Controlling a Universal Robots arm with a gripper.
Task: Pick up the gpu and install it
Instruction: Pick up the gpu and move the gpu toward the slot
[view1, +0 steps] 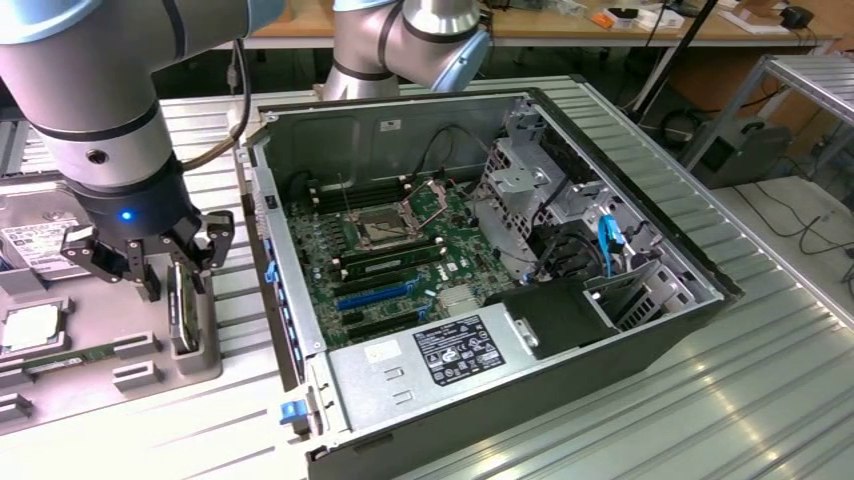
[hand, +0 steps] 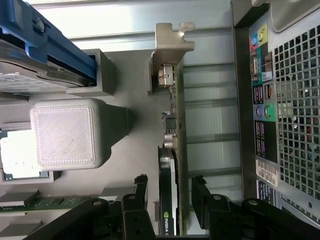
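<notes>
My black fingers are beside both sides of the GPU's near end, so my gripper would hold the GPU if it closed now, and it needs to close.
The gpu (view1: 186, 318) stands on edge in a slot of the grey parts tray (view1: 147, 375), at the exterior view's left beside the open computer case (view1: 627, 290). In the wrist view the gpu (hand: 176, 125) shows as a thin edge with a silver bracket (hand: 171, 42) at its far end. My gripper (view1: 171, 268) hangs straight over the card. It is open in the wrist view, gripper (hand: 170, 197), with one black finger on each side of the card's near end and a small gap at each side.
The case lies open with the motherboard (view1: 387, 250) and a blue slot (view1: 375, 296) facing up. The tray also carries a hard drive (view1: 30, 250), a processor (view1: 27, 330) and a memory stick (view1: 80, 355). A grey block (hand: 67, 132) stands close beside the card.
</notes>
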